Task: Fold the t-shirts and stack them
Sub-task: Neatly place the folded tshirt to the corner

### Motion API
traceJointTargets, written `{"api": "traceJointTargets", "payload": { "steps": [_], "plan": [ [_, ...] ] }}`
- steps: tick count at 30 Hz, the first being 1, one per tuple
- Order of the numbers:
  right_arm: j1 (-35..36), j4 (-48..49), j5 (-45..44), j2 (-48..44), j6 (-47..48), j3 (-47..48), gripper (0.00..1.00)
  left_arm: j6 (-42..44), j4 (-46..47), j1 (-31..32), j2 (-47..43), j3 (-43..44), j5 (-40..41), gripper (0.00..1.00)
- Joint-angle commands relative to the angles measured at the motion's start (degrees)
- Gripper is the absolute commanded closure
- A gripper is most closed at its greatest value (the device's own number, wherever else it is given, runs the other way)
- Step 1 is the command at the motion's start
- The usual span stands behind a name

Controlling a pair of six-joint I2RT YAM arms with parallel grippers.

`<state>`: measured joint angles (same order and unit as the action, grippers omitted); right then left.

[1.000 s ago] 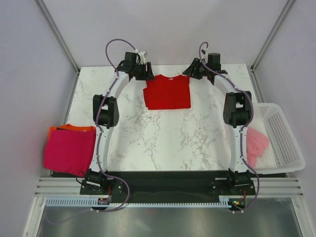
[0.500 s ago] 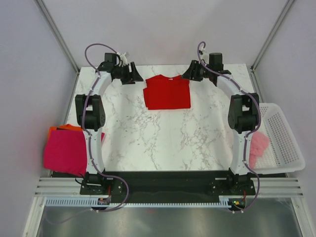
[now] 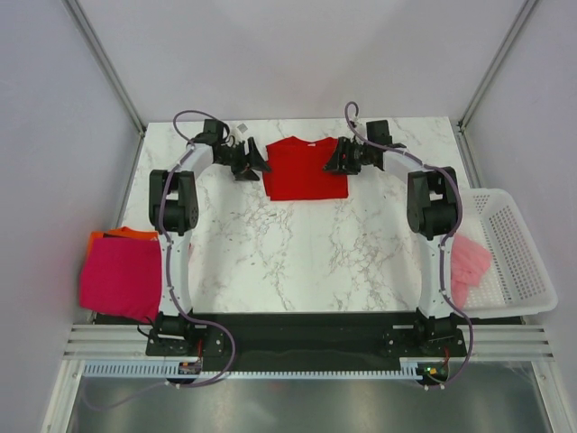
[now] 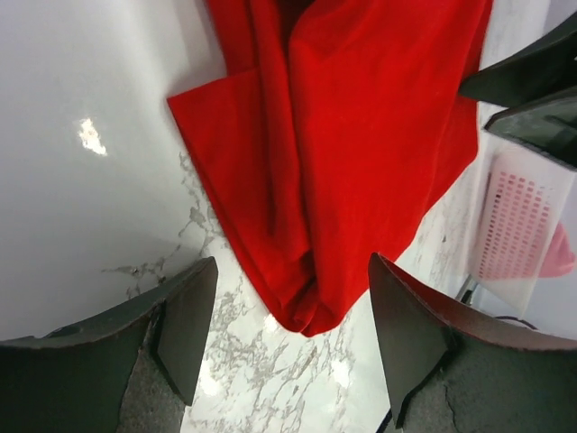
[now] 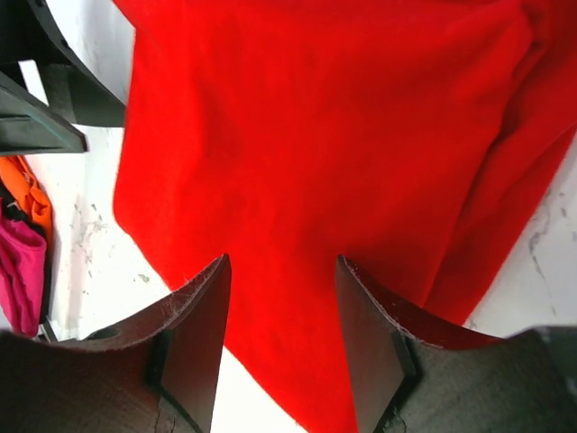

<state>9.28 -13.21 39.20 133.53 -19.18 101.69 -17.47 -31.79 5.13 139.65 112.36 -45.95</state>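
I should next grab the red t-shirt with my left gripper by its folded corner on the side nearest the stack. Then I can pull the t-shirt over and stack it.
The bright red t-shirt (image 3: 305,168) lies folded on the far middle of the marble table. My left gripper (image 3: 259,162) is open just off the shirt's left edge; in the left wrist view (image 4: 293,311) the shirt's folded corner (image 4: 306,307) lies between the fingers, not gripped. My right gripper (image 3: 332,162) is open at the shirt's right edge; in the right wrist view (image 5: 281,307) red cloth (image 5: 315,162) fills the space under and between the fingers. A magenta t-shirt (image 3: 124,275) lies on an orange one (image 3: 132,234) at the left. A pale pink t-shirt (image 3: 469,262) lies in the basket.
The white perforated basket (image 3: 514,257) stands off the table's right edge. The marble table (image 3: 297,257) has grey walls around it. The stack of shirts at the left overhangs the table's left edge.
Both grippers have come nearer and down to the red shirt's two sides. The left one moved nearer and slightly left from the far left corner; the right one moved left and nearer.
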Motion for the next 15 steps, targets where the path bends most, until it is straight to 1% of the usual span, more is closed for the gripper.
{"api": "traceJointTargets", "payload": {
  "steps": [1,6,8,11,14,15],
  "plan": [
    [0.6,0.1,-1.2,2.1,1.7,-0.3,0.42,-3.1,2.5,0.8,4.6,2.0,-3.3,0.25],
    [0.9,-2.0,-2.6,3.2,3.2,0.5,0.41,-5.3,5.3,2.1,8.1,3.7,-5.7,0.24],
    [0.9,-2.4,-3.2,2.6,3.8,0.4,0.41,-7.5,7.8,3.0,9.7,4.9,-8.1,0.27],
    [1.0,-2.9,-3.8,1.3,4.4,-0.8,0.41,-8.9,9.7,4.2,10.9,7.0,-9.5,0.35],
    [1.2,-3.3,-4.7,-0.3,5.1,-2.4,0.41,-10.3,11.3,5.3,11.3,7.0,-10.8,0.42],
    [1.3,-3.5,-4.8,-0.6,5.4,-2.8,0.41,-10.5,11.6,5.6,11.3,6.7,-11.0,0.47]
  ]
}}
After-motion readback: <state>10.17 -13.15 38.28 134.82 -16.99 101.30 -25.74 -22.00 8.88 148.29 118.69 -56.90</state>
